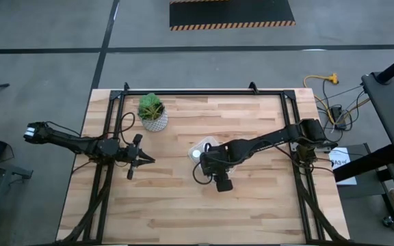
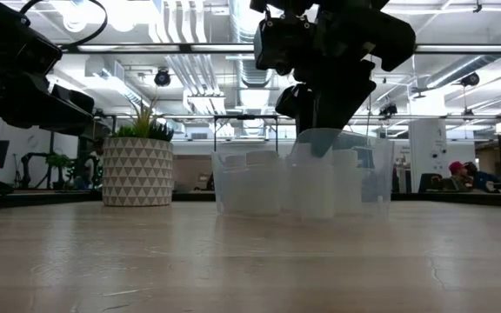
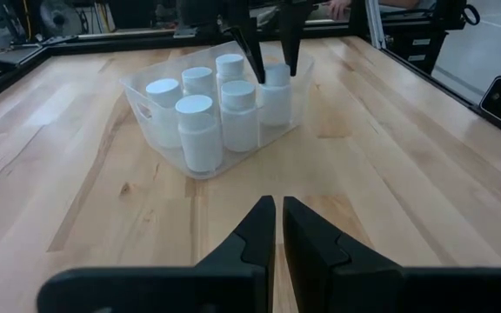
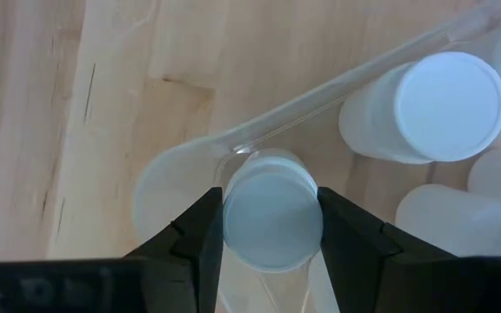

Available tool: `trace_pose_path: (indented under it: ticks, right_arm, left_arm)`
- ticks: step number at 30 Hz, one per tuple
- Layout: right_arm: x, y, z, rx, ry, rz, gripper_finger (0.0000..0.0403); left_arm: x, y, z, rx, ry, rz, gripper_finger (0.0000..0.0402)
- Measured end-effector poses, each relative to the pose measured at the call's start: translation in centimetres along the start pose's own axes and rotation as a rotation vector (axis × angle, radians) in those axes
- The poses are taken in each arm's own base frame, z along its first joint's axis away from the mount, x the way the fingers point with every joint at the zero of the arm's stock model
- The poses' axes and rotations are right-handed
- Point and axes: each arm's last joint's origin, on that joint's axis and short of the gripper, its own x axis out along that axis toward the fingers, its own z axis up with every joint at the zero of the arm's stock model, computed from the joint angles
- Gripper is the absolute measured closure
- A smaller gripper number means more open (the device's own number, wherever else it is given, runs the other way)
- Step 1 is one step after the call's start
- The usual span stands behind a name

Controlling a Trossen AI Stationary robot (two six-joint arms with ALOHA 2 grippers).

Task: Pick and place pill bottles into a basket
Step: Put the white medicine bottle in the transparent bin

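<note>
My right gripper should open now. In the right wrist view the held bottle [image 4: 272, 222] is inside the basket's corner [image 4: 177, 187] beside the others, so the bottle would stay in the basket.
The clear basket [image 3: 142, 100] stands at the table's middle [image 1: 201, 145]. Six white pill bottles show in it; five stand free on its floor, such as one [image 3: 197, 130] at its near corner. My right gripper [image 4: 270, 213] is above the basket's corner, shut on the sixth bottle [image 3: 276, 91]. My left gripper [image 3: 278, 226] [image 1: 142, 159] is shut and empty, low over the table to the left of the basket. My right gripper pinches the bottle's round cap [image 4: 272, 228] between its two fingers, one on each side. The fingers [image 3: 255, 52] come from above, pointing down. The bottle is upright inside the basket's corner; its base looks level with the others' [image 2: 316, 209].
A white patterned pot with a green plant [image 1: 154, 116] stands at the far left of the basket, also seen in the low view [image 2: 137, 169]. Black frame rails [image 1: 104, 137] run along the table's left, right and far sides. Bare wood [image 1: 183, 205] lies toward the near edge.
</note>
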Motion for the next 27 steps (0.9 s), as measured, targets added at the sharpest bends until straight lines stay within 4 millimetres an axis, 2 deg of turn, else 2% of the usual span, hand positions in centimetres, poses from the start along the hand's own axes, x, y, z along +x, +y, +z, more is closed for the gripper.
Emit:
trace_pose_path:
  ticks: [7, 17, 27]
  right_arm:
    - [0.03, 0.02, -0.04, -0.004, 0.002, 0.008, 0.0262]
    - [0.05, 0.03, -0.05, 0.002, 0.002, 0.009, 0.0214]
    - [0.05, 0.06, -0.02, 0.016, -0.001, 0.008, 0.0208]
  left_arm:
    - [0.0, 0.0, 0.0, 0.0, 0.0, 0.0, 0.0393]
    - [0.0, 0.0, 0.0, 0.0, 0.0, 0.0, 0.0393]
    - [0.0, 0.0, 0.0, 0.0, 0.0, 0.0, 0.0393]
